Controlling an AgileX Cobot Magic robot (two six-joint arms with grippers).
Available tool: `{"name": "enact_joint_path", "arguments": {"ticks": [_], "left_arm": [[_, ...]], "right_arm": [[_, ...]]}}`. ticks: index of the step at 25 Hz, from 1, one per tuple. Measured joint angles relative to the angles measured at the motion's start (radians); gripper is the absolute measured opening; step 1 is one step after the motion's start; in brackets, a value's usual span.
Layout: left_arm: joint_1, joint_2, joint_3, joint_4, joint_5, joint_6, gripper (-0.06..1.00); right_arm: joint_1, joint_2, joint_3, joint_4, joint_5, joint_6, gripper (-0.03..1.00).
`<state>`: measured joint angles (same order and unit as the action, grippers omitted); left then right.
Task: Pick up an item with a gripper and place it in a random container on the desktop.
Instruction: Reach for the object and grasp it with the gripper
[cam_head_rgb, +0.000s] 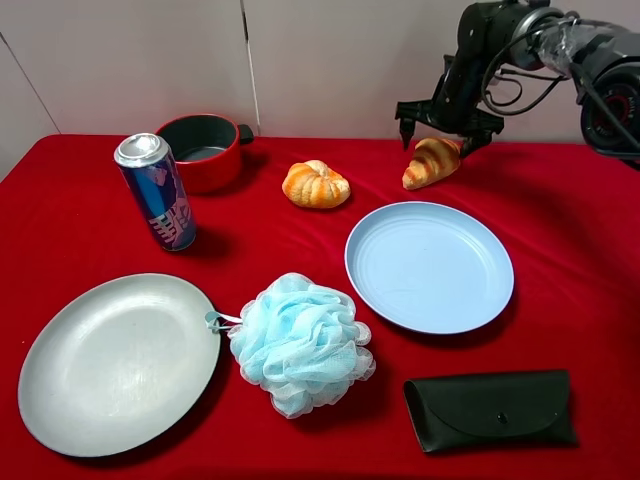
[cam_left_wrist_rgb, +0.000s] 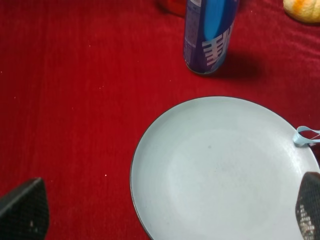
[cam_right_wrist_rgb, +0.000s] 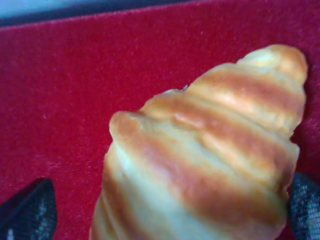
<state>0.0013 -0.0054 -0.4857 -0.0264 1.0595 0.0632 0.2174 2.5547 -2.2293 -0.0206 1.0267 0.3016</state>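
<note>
My right gripper will next set the croissant on the light blue plate (cam_head_rgb: 430, 265), so it will grab the croissant by its wide striped middle (cam_head_rgb: 430, 163).
The golden-brown striped croissant (cam_head_rgb: 432, 162) lies on the red cloth (cam_head_rgb: 80, 220) at the back right, just beyond the light blue plate (cam_head_rgb: 430, 265). My right gripper (cam_head_rgb: 438, 142) hangs right over the croissant, open, with one finger on each side. In the right wrist view the croissant (cam_right_wrist_rgb: 210, 150) fills the frame between the two black fingertips (cam_right_wrist_rgb: 30, 210); the left one is clearly apart from it. My left gripper (cam_left_wrist_rgb: 165, 210) is open and empty above the grey plate (cam_left_wrist_rgb: 220, 170). The left arm is out of the high view.
A red pot (cam_head_rgb: 205, 148) and a blue can (cam_head_rgb: 158, 192) stand at the back left. A pumpkin-shaped orange bun (cam_head_rgb: 315, 184) lies mid-back. A grey plate (cam_head_rgb: 120, 360), a light blue bath puff (cam_head_rgb: 300, 342) and a black case (cam_head_rgb: 490, 408) lie along the front.
</note>
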Motion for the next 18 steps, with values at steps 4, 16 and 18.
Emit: {"name": "enact_joint_path", "arguments": {"ticks": [4,16,18], "left_arm": [[0.0,0.0,0.0,0.0,0.0,0.0,1.0],[0.0,0.0,0.0,0.0,0.0,0.0,1.0],[0.0,0.0,0.0,0.0,0.0,0.0,1.0]], "right_arm": [[0.0,0.011,-0.01,0.0,0.0,0.002,0.69],[-0.017,0.014,-0.01,0.0,0.0,0.003,0.69],[-0.018,0.014,-0.01,-0.002,0.0,0.003,0.69]]}}
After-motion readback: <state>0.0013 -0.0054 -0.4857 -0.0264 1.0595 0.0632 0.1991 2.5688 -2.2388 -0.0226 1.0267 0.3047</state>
